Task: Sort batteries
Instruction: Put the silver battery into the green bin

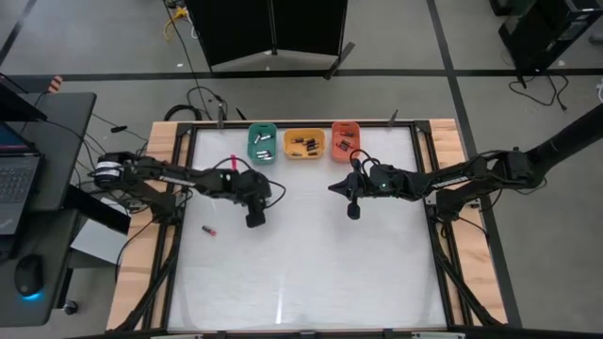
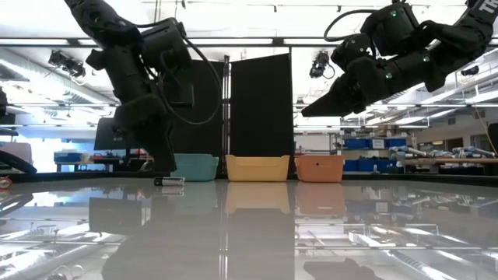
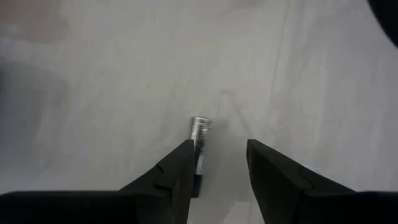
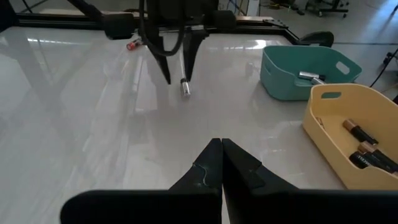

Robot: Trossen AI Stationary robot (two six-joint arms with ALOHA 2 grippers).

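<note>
My left gripper will next sort the silvery battery into the teal tray, grabbing its black end (image 3: pixel 197 185).
A silvery battery (image 3: pixel 199 132) lies on the white table under my left gripper (image 3: pixel 219 163), which is open and points steeply down. The battery runs along the inner side of one finger. In the right wrist view the same battery (image 4: pixel 185 87) lies just below the left fingertips. In the low view it (image 2: pixel 170 181) lies flat on the table. My left gripper (image 1: pixel 268 196) is left of the table's middle. My right gripper (image 1: pixel 332 188) hangs shut above the table's middle, well clear of the table (image 2: pixel 307 110), and holds nothing. My left gripper stands over the silvery battery from above, slanting down, its fingers lying along the battery. Whether my left gripper touches the battery (image 3: pixel 198 155) I cannot tell. The battery lies flat on the table.
A red-banded battery (image 1: pixel 209 229) lies loose toward the table's left edge. At the far edge stand a teal tray (image 1: pixel 263 143), a yellow tray (image 1: pixel 303 143) and an orange-red tray (image 1: pixel 346 141), each with batteries inside. The near half of the table (image 1: pixel 311 282) is bare.
</note>
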